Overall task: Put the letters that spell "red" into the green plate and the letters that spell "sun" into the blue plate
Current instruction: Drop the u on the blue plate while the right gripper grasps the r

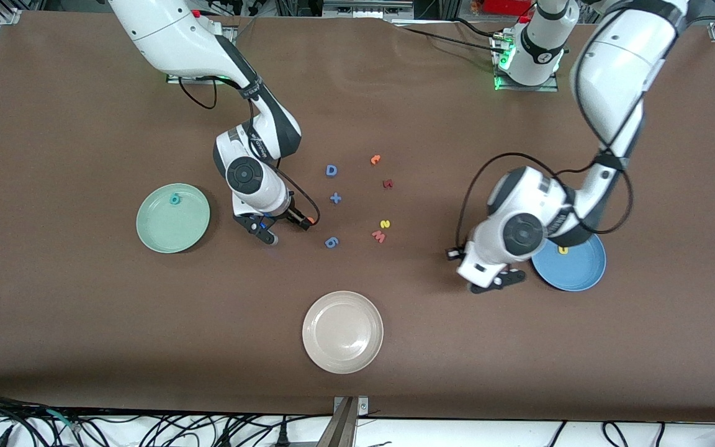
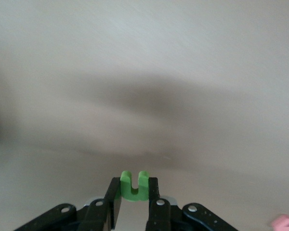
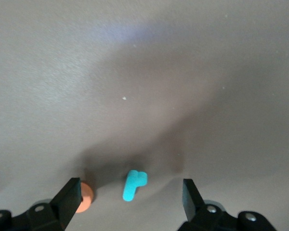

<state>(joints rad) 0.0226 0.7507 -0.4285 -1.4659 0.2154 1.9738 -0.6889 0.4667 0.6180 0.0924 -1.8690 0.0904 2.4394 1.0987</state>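
The teal "r" should help spell "red" in the green plate. My right gripper will grab it next by its stem and short arm (image 3: 133, 182).
My right gripper (image 1: 286, 231) hangs open low over the table, between the green plate (image 1: 152, 230) and the loose letters. A teal "r" (image 3: 134, 185) lies flat between its fingers, untouched. An orange "e" (image 3: 85, 197) lies against one fingertip (image 3: 70, 195). The green plate holds a teal "d" (image 1: 175, 199). My left gripper (image 1: 499, 280) is shut on a green "n" (image 2: 134, 185), held above the table beside the blue plate (image 1: 581, 276). A yellow "u" (image 1: 562, 250) lies in the blue plate. A yellow "s" (image 1: 385, 224) lies mid-table.
A cream-white plate (image 1: 342, 331) sits nearest the front camera. Loose mid-table are a blue D (image 1: 331, 170), a blue plus (image 1: 335, 198), a blue 6 (image 1: 331, 242), an orange hooked letter (image 1: 375, 159), a dark red letter (image 1: 387, 184) and a pink W (image 1: 379, 236).
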